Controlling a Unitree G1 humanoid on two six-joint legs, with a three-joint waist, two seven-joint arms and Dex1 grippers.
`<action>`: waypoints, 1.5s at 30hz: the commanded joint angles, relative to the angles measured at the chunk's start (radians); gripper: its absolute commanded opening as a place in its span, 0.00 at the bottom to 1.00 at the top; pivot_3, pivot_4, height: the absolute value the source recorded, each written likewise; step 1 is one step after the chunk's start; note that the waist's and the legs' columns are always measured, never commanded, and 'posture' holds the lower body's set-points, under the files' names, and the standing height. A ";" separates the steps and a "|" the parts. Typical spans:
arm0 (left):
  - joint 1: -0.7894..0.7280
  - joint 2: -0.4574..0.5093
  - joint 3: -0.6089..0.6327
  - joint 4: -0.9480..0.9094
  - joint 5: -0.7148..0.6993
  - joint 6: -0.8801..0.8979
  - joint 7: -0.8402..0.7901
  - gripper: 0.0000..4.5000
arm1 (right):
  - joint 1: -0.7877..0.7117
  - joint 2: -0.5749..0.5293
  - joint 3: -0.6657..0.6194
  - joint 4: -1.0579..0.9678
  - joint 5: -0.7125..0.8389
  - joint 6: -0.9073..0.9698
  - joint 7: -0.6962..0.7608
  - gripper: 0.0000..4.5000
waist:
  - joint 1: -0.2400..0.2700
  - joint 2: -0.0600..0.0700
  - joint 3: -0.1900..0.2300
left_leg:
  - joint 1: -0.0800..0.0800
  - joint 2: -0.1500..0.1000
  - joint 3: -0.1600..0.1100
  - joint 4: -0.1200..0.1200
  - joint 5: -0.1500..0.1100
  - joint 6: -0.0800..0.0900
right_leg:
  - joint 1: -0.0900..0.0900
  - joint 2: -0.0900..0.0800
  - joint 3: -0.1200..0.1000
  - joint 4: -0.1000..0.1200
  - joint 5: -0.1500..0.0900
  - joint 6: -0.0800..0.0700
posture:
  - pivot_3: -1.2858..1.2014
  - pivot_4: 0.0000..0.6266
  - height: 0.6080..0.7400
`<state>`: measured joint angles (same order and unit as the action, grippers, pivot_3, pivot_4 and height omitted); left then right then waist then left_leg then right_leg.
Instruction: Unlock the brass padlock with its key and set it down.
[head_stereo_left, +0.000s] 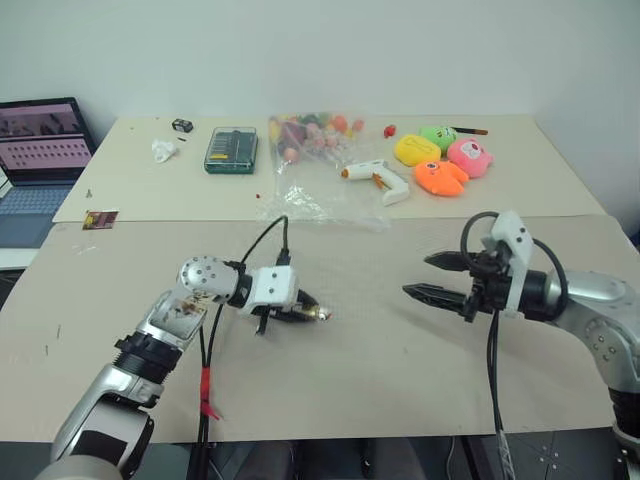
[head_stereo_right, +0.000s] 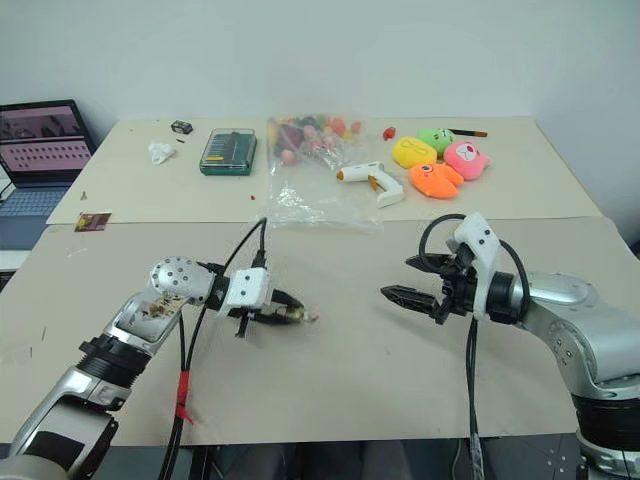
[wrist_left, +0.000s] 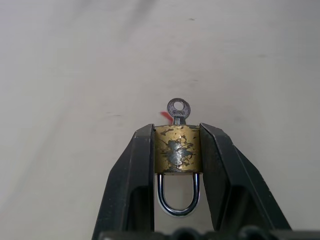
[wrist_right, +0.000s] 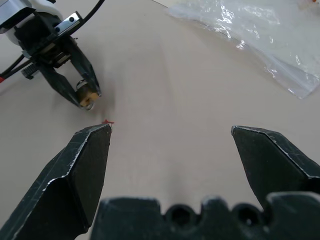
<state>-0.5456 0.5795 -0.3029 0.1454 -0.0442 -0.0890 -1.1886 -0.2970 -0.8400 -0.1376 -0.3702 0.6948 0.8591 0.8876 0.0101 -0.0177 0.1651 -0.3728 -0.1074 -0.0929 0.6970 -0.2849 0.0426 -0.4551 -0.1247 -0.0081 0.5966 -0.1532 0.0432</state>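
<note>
My right gripper pinches the key by its round head (head_stereo_left: 325, 313) next, to turn the key in the padlock (head_stereo_left: 312, 310).
The brass padlock (wrist_left: 177, 149) is clamped by its body between the two black fingers of my left gripper (head_stereo_left: 305, 313), which is shut on it just above the beige table. Its silver shackle (wrist_left: 178, 200) points back toward the wrist. The key (wrist_left: 178, 110) sticks out of the padlock's far end, with its round head facing away from the gripper. My right gripper (head_stereo_left: 420, 276) hovers to the right of the padlock with a wide gap of table between them. It is open and empty, and its fingertips point at the padlock (wrist_right: 86, 96).
A crumpled clear plastic bag (head_stereo_left: 320, 205) lies behind the work area, with a white glue gun (head_stereo_left: 378, 177), plush toys (head_stereo_left: 440, 160) and a green tool case (head_stereo_left: 231, 150) farther back. A laptop (head_stereo_left: 40, 160) sits at the far left. A tiny red speck (wrist_right: 107, 121) marks the table.
</note>
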 joint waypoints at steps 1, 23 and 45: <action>0.060 -0.034 0.046 -0.075 0.109 -0.160 0.214 0.17 | 0.020 -0.058 0.020 0.030 -0.004 -0.011 0.089 1.00 | 0.001 0.000 0.000 | 0.000 0.000 0.000 0.000 0.000 0.000 | 0.000 0.000 0.000 0.000 0.000 0.000 | 0.52 0.24 1.00; 0.372 -0.016 0.114 -0.299 0.750 -0.660 0.994 0.17 | -0.078 0.158 0.188 -0.003 0.025 0.037 0.011 1.00 | 0.004 0.000 -0.001 | 0.002 0.001 0.010 -0.001 -0.001 0.002 | -0.001 0.000 0.005 -0.001 0.002 0.001 | 0.52 0.24 1.00; 0.363 -0.040 0.063 -0.293 0.711 -0.656 0.983 0.17 | -0.105 0.266 0.220 -0.038 0.014 0.016 -0.036 0.94 | 0.002 0.000 -0.001 | 0.003 0.002 0.011 -0.001 -0.001 0.002 | -0.001 0.000 0.005 -0.001 0.002 0.001 | 0.52 0.24 1.00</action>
<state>-0.1660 0.5459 -0.2399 -0.1167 0.7004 -0.7541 -0.2071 -0.3867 -0.5817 0.0892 -0.3643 0.6885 0.8721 0.8623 0.0116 -0.0174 0.1645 -0.3699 -0.1058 -0.0820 0.6955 -0.2863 0.0445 -0.4566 -0.1245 -0.0029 0.5959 -0.1510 0.0441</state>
